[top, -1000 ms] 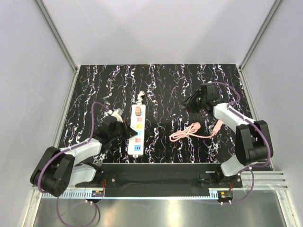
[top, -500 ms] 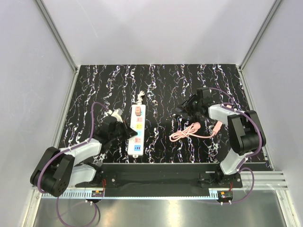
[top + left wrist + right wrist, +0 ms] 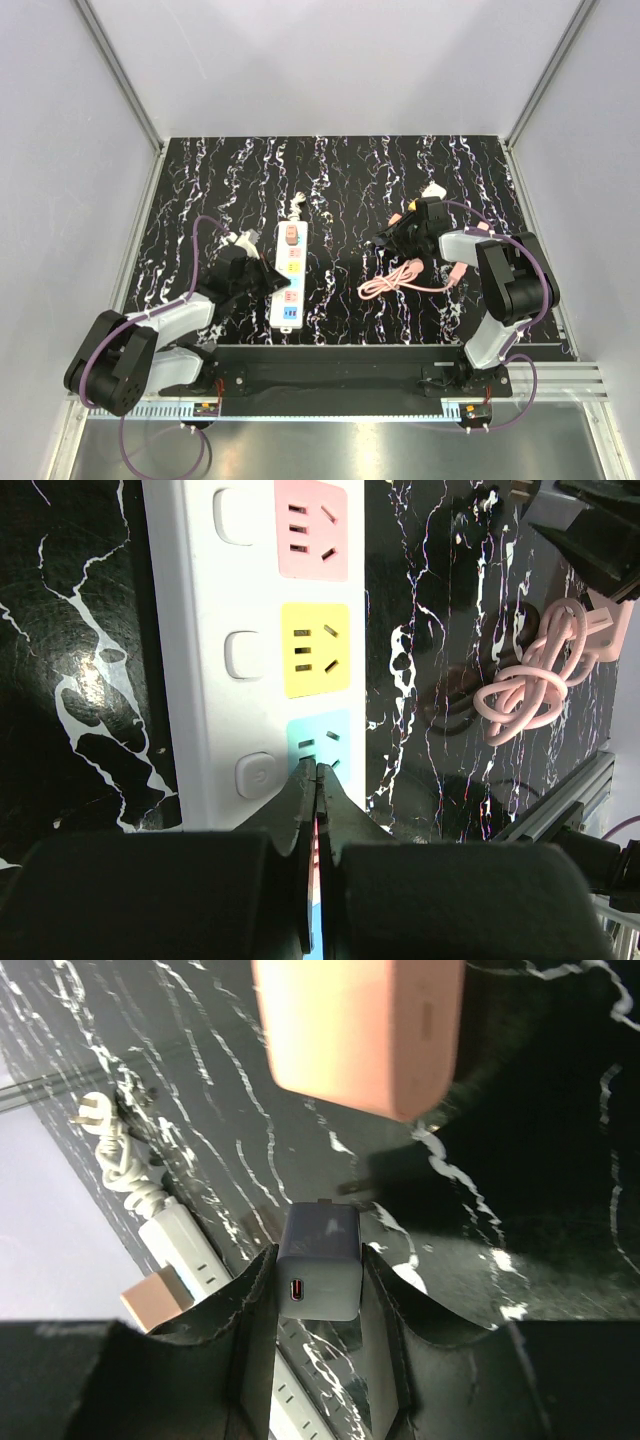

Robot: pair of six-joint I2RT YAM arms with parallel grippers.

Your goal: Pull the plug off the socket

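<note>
My right gripper releases the adapter now: the small grey cube adapter [image 3: 322, 1230] is low over flat, empty table, so the adapter would land there.
The long white power strip [image 3: 287, 290] lies left of centre, with a pink plug [image 3: 291, 234] seated in its far outlet. My left gripper [image 3: 268, 283] is shut, its tips pressing on the strip [image 3: 200, 680] at the blue outlet [image 3: 322, 742]. My right gripper [image 3: 386, 240] is low over the table right of the strip. In the right wrist view my right gripper [image 3: 320, 1252] is shut on a small grey cube adapter [image 3: 322, 1230] with a USB port facing the camera. The strip [image 3: 185, 1245] and its pink plug [image 3: 155, 1302] show behind it.
A coiled pink cable [image 3: 392, 280] lies near my right gripper and shows in the left wrist view [image 3: 540, 670]. A pink block [image 3: 355, 1030] sits just beyond the held cube. The strip's bundled white cord [image 3: 120, 1150] lies at its far end.
My right arm has swung down and towards the near left, bringing its gripper low over the table by the pink cable. My left gripper and the strip have not moved.
</note>
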